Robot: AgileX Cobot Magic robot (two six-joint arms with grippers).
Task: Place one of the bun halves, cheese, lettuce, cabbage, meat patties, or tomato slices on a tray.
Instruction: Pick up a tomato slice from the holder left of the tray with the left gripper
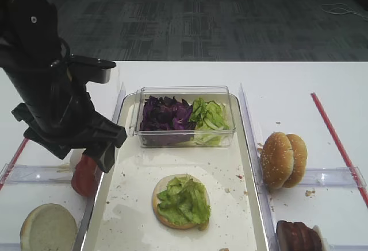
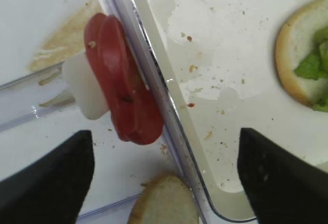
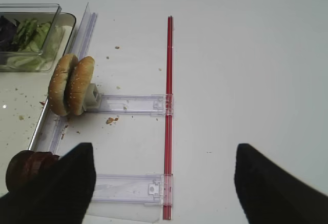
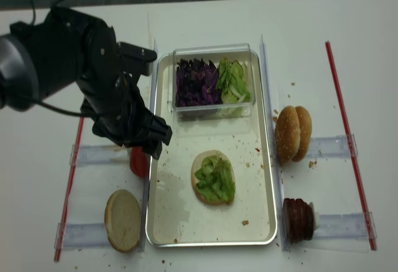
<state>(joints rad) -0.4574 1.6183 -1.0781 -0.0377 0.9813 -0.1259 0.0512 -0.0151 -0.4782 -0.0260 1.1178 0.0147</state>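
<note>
The tomato slice is packed between white holder and tray rim, so my left gripper should grab its exposed upper edge.
The tomato slices [image 2: 123, 90] stand on edge against a white holder, just outside the left rim of the tray [image 1: 138, 205]. My left gripper [image 2: 165, 147] hovers over them and the rim, open, with nothing between its fingers. On the tray lies a bun half topped with lettuce [image 1: 181, 202]. A pale flat bun half [image 1: 48, 228] sits left of the tray. Sesame bun halves [image 3: 72, 84] and meat patties [image 3: 25, 167] stand in holders on the right. My right gripper [image 3: 164, 152] is open above bare table there.
A clear plastic box [image 1: 184, 90] at the tray's far end holds purple cabbage [image 1: 167, 116] and green lettuce [image 1: 210, 116]. Clear plastic rails [image 3: 130, 103] and red strips [image 3: 169, 80] lie on the white table either side. Crumbs speckle the tray.
</note>
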